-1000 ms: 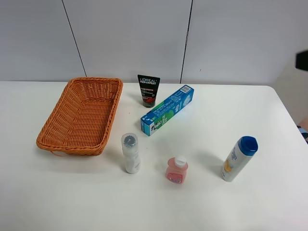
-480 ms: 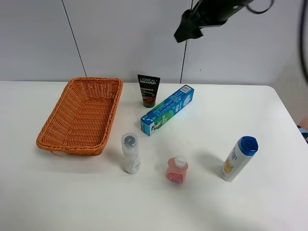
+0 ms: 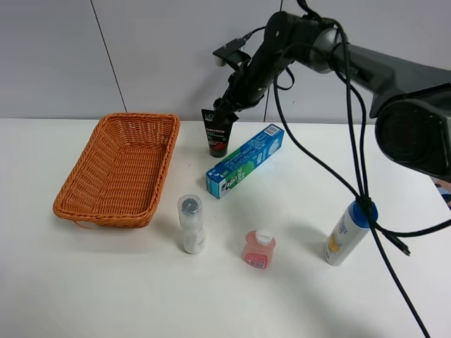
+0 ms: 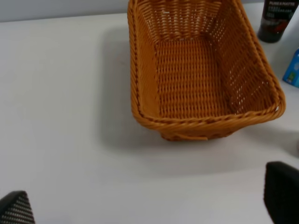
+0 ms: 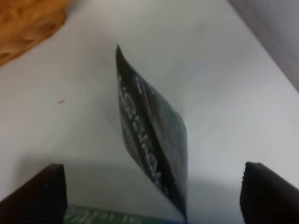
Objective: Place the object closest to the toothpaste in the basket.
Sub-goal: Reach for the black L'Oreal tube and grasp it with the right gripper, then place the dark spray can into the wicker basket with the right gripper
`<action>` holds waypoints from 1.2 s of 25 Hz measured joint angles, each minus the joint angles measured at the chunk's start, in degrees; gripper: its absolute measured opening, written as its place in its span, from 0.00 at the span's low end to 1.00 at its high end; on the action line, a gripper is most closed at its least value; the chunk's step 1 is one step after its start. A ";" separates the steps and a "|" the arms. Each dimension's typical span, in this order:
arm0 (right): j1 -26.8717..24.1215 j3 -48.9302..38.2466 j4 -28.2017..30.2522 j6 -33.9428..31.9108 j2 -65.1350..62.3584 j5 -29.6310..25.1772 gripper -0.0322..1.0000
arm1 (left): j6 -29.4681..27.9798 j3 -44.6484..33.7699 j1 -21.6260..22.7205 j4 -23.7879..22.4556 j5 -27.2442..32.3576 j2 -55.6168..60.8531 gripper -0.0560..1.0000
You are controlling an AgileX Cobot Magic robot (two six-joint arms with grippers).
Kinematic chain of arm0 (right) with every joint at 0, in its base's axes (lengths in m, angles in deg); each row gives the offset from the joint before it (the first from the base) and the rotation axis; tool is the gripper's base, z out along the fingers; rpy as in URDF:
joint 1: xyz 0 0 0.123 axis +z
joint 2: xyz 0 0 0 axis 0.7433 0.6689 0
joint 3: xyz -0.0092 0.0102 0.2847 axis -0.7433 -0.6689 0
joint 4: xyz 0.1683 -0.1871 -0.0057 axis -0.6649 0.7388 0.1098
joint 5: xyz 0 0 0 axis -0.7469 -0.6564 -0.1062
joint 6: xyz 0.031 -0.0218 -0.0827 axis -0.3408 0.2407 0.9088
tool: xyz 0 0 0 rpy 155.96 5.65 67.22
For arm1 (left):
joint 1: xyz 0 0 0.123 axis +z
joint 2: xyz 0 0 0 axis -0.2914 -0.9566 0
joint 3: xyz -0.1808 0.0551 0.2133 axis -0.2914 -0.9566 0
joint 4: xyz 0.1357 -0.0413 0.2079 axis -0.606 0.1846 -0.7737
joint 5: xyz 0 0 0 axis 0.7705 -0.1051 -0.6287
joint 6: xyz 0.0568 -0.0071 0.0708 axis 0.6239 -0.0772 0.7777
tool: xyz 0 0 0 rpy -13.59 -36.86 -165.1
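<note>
My right gripper grabs the black L'Oreal tube by its flat crimped end (image 3: 217,115) (image 5: 145,116) next, to put the object nearest the toothpaste in the basket.
The blue-green toothpaste box (image 3: 245,160) lies on the white table. A black L'Oreal tube (image 3: 217,134) stands just behind its left half, the object nearest to it. The orange wicker basket (image 3: 165,165) sits at the left. My right gripper (image 3: 227,105) hangs just above the tube's top. In the right wrist view the gripper (image 5: 154,191) is open, with the tube (image 5: 152,140) between its fingers and untouched. My left gripper (image 4: 149,203) is open and empty, in front of the basket (image 4: 135,93); it is out of the exterior view.
A white bottle (image 3: 191,224), a pink bottle (image 3: 258,249) and a blue-capped lotion bottle (image 3: 350,231) stand toward the front of the table. The right arm's cables hang over the right side, in front of the lotion bottle.
The right arm has swung in from the upper right and come down to the left, ending just above the black tube. The objects have not moved.
</note>
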 joint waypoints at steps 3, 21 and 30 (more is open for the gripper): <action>0.00 0.11 0.06 0.70 1.35 2.42 0.75 | 0.00 0.00 0.00 0.00 0.00 0.00 0.99; 0.65 0.49 -5.53 4.58 5.09 6.53 0.50 | 0.00 0.00 0.00 0.00 0.00 0.00 0.99; 0.65 0.49 0.11 1.08 4.03 5.89 0.22 | 0.00 0.00 0.00 0.00 0.00 0.00 0.99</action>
